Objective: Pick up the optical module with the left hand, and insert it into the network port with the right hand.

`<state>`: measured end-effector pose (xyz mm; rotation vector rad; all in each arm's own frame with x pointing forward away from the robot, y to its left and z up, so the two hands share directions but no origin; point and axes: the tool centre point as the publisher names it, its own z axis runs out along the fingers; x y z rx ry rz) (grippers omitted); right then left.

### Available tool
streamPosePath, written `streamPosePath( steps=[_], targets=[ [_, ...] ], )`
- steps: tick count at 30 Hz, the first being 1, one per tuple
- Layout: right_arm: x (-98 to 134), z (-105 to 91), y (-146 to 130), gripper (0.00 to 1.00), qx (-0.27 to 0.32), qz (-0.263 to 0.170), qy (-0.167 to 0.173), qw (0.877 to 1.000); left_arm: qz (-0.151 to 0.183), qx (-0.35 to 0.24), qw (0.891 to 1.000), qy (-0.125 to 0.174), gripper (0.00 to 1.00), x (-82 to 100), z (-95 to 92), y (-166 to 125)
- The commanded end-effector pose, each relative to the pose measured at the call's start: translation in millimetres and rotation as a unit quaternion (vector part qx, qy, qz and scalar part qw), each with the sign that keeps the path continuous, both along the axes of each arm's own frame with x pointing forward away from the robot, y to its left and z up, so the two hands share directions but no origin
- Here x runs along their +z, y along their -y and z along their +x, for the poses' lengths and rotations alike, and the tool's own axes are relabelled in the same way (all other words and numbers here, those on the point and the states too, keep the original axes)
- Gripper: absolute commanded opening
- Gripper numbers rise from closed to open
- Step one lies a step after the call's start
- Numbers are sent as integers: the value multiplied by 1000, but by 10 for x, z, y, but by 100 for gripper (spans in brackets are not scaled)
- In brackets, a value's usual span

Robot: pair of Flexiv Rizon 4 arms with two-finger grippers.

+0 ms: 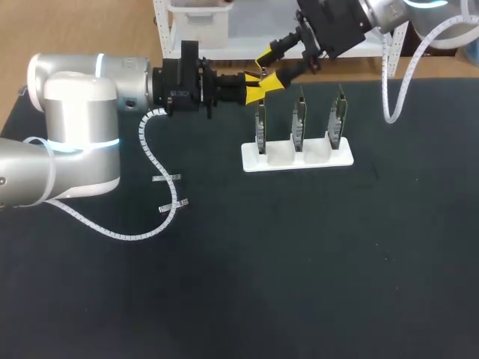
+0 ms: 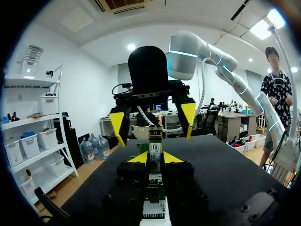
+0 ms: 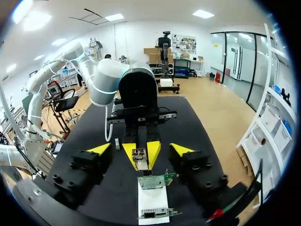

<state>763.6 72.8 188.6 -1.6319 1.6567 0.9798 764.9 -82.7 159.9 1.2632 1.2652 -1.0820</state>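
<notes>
My right gripper reaches the optical module and grabs its open-socket end (image 3: 139,152) next, which leaves its plug end free to enter the network port.
My left gripper (image 1: 254,88) is shut on the small metal optical module (image 2: 154,141), held level above the table's far side, with the module's end sticking out past the yellow tips. My right gripper (image 1: 269,69) faces it from the far right, open. In the right wrist view its fingers (image 3: 181,149) stand wide on either side of the module (image 3: 139,155) and clear of it. A white stand (image 1: 284,158) holds three upright network cards; the leftmost card (image 1: 260,123) is just below both grippers. The cards' ports do not show clearly.
The stand sits on the black table right of the middle. The left arm's white spiral cable (image 1: 161,202) hangs in a loop onto the table at the left. The right arm's cable (image 1: 389,90) hangs beside the stand's right end.
</notes>
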Motion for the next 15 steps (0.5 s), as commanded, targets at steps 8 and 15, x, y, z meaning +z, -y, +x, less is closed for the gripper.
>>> streamPosePath(
  steps=[8, 15],
  targets=[
    [19, -18, -2, 0, 3, 2, -6, 1000, 1, -3, 1000, -1, 0, 0, 32, 6],
    [18, -51, 45, 0, 0, 4, -10, 1000, 1, -3, 1000, -1, 0, 0, 32, 6]
  ],
)
